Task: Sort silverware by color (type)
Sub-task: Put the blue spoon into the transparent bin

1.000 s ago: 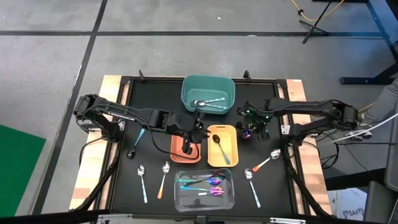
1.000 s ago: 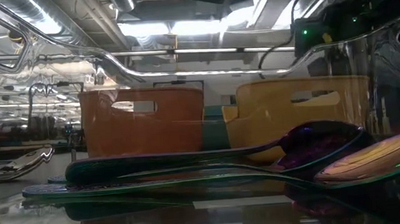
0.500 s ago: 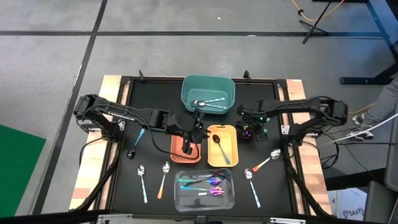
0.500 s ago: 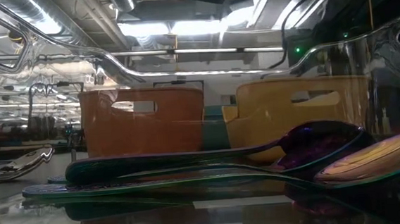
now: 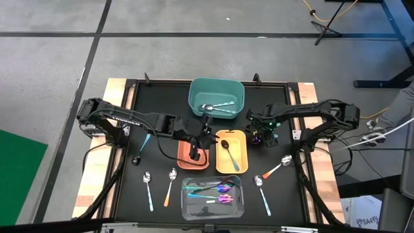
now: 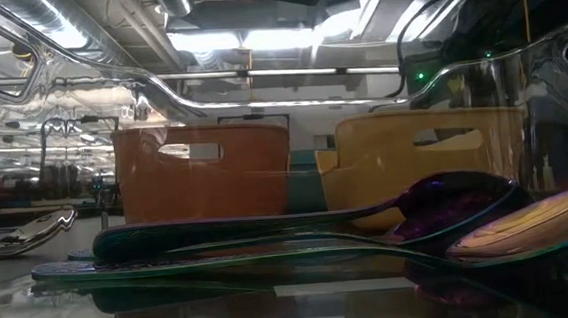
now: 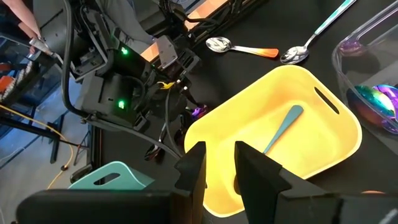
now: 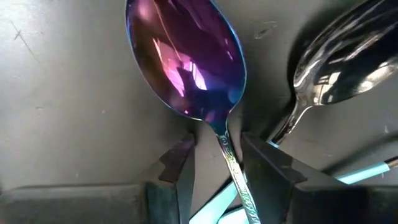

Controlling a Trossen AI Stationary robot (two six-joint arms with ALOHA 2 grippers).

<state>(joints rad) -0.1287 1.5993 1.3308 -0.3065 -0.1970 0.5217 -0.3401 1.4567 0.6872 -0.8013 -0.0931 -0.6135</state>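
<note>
My right gripper should go to the iridescent purple spoon and hold it by its neck (image 8: pixel 226 144), so it can sort the spoon by color into the clear bin.
An iridescent purple spoon (image 8: pixel 186 59) lies on the black table (image 5: pixel 162 165), right of the yellow bin (image 5: pixel 240 154). My right gripper (image 8: pixel 217 165) points down over it, open, one finger on each side of the spoon's neck (image 8: pixel 225 146), with a gap on both sides. A silver spoon with a teal handle (image 8: pixel 329 74) lies close beside it. My left gripper (image 7: pixel 219 167) hangs open above the orange bin (image 5: pixel 184 154) and the yellow bin (image 7: pixel 249 118), with nothing between its fingers.
The teal bin (image 5: pixel 197 107) at the back holds silver spoons. The yellow bin holds a black-headed spoon (image 5: pixel 228 150). The clear bin (image 5: pixel 191 208) in front holds iridescent spoons (image 6: pixel 299 223). Loose spoons lie at front left (image 5: pixel 170 184) and front right (image 5: pixel 262 191).
My right gripper has sunk toward the purple spoon on the table. The spoon has stayed where it was.
</note>
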